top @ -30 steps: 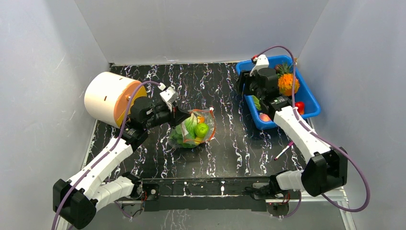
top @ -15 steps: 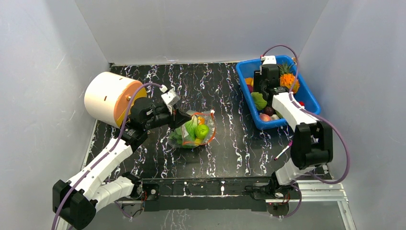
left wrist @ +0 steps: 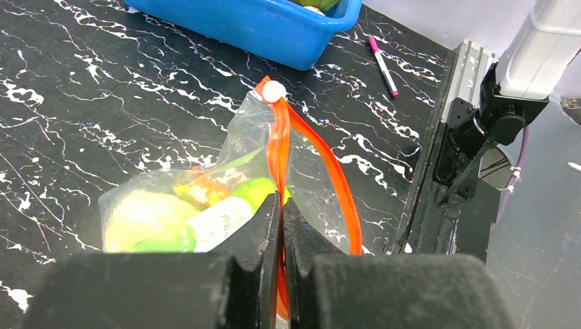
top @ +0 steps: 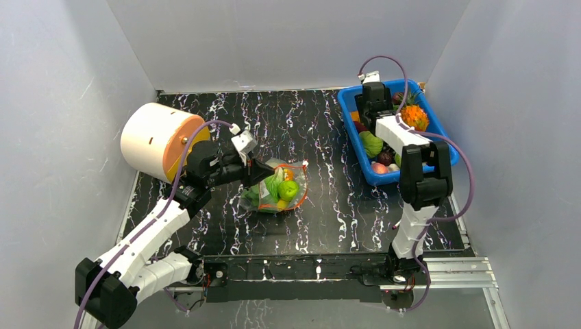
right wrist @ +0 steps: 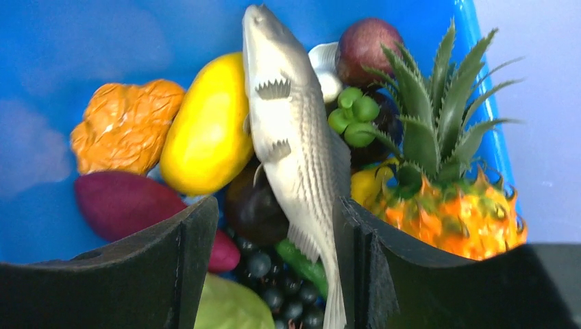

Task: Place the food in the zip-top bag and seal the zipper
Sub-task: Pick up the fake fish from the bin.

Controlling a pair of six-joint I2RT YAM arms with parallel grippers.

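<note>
The grey fish (right wrist: 294, 144) should go into the zip-top bag head first, so the robot's right gripper should next grab it across its narrowing body toward the tail (right wrist: 312, 210).
The clear zip-top bag (top: 277, 186) lies mid-table holding green and yellow toy food (left wrist: 205, 212). My left gripper (top: 255, 171) is shut on one side of its red-orange zipper (left wrist: 277, 147), near the mouth's end. The other side of the strip (left wrist: 329, 178) bows away, so the mouth gapes. A white slider (left wrist: 274, 90) sits at the far end. My right gripper (right wrist: 274, 274) is open and empty, low over the blue bin (top: 384, 179). Between its fingers lie a grey fish (right wrist: 294, 144), dark grapes (right wrist: 281, 288) and a green cabbage-like piece (right wrist: 226, 308).
The bin also holds a yellow mango-like piece (right wrist: 205, 127), a pineapple (right wrist: 445, 199), a purple piece (right wrist: 120, 202) and an orange lump (right wrist: 123, 127). A white-and-orange cylinder (top: 154, 140) lies at the left. A pink pen (top: 405, 216) lies right of the bag.
The right arm folded back and its gripper moved from the bin's left edge towards the bin's far end. The left gripper stayed shut on the zipper; the bag barely shifted.
</note>
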